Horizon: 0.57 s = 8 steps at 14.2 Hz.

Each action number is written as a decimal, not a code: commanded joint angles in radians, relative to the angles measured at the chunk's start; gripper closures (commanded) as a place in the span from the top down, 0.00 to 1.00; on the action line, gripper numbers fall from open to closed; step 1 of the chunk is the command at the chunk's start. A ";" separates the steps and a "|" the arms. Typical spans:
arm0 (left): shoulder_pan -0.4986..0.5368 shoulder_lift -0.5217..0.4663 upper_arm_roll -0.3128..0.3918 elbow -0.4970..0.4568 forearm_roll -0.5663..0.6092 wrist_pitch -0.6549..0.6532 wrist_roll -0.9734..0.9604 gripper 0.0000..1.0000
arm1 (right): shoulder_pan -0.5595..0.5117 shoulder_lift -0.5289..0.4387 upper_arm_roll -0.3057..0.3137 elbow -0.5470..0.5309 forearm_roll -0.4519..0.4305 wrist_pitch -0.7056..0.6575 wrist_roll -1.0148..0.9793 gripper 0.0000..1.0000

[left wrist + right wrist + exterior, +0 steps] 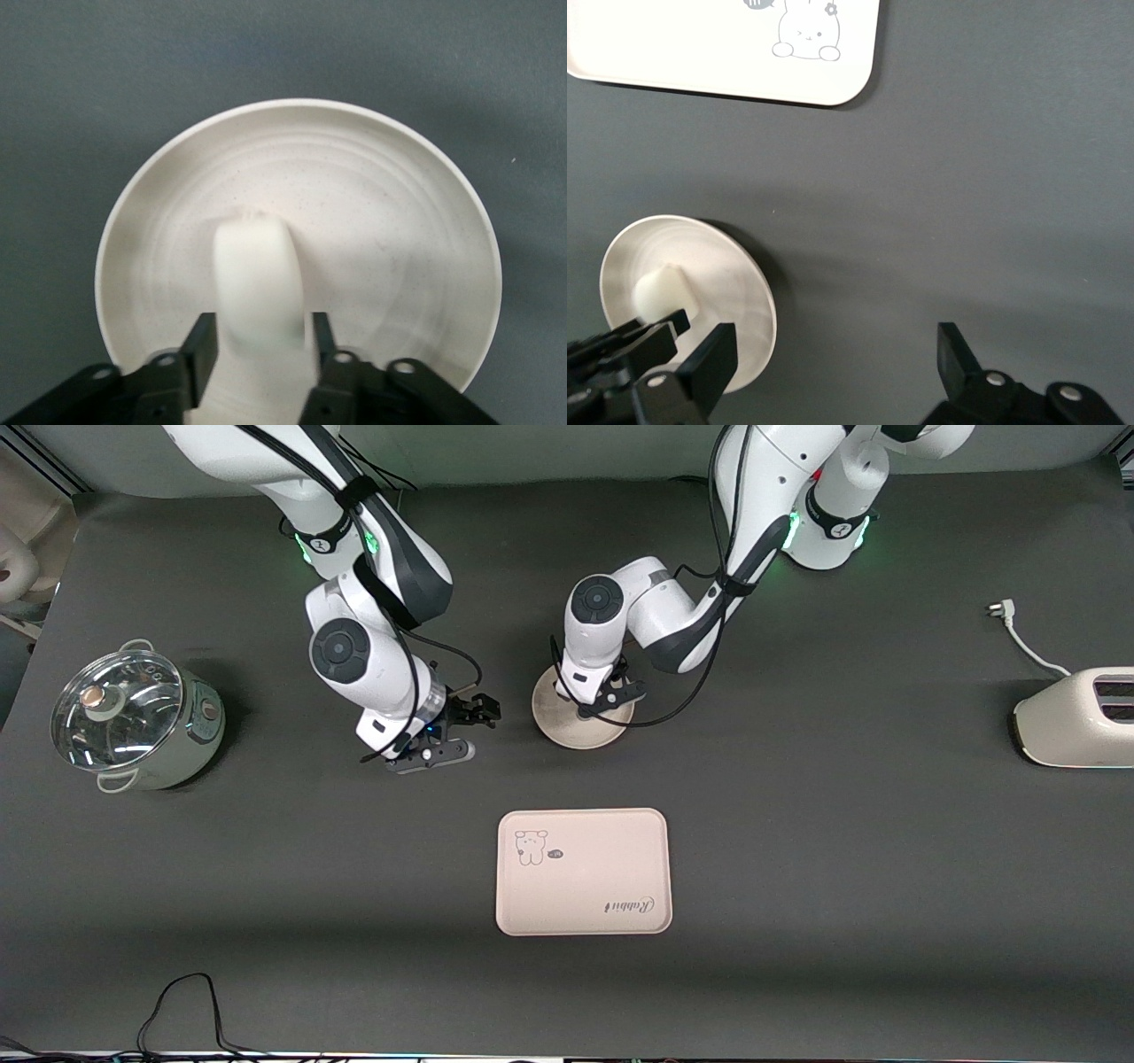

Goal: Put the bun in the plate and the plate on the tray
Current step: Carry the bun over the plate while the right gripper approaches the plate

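The plate needs to be set on the tray (pixel 718 44) with its bun, so my right gripper should grab the plate by its rim (pixel 771 310) next.
The round cream plate (pixel 576 731) lies on the dark table, farther from the front camera than the tray (pixel 611 850). It shows in the left wrist view (pixel 390 204) and the right wrist view (pixel 740 297). The white bun (pixel 254 274) stands at the plate's middle; it shows in the right wrist view (pixel 660 290) and is hidden in the front view. My left gripper (pixel 595 698) (pixel 264 323) hangs low over the plate, slightly open, its fingers flanking the bun's top end. My right gripper (pixel 465 722) (pixel 837 341) is wide open and empty over bare table beside the plate.
A pot with a glass lid (pixel 133 722) stands toward the right arm's end. A white toaster (pixel 1076 717) with its cord and plug (pixel 1001 609) stands toward the left arm's end. A black cable (pixel 186 1001) lies at the table's near edge.
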 commanded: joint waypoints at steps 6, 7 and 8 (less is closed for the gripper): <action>0.128 -0.213 0.018 0.010 0.024 -0.255 0.064 1.00 | 0.083 0.096 0.035 -0.067 0.016 0.213 0.132 1.00; 0.184 -0.250 0.018 0.014 0.020 -0.292 0.113 1.00 | 0.101 0.110 0.043 -0.092 0.016 0.271 0.152 1.00; 0.256 -0.279 0.014 0.024 0.015 -0.330 0.197 1.00 | 0.130 0.126 0.043 -0.107 0.016 0.322 0.181 1.00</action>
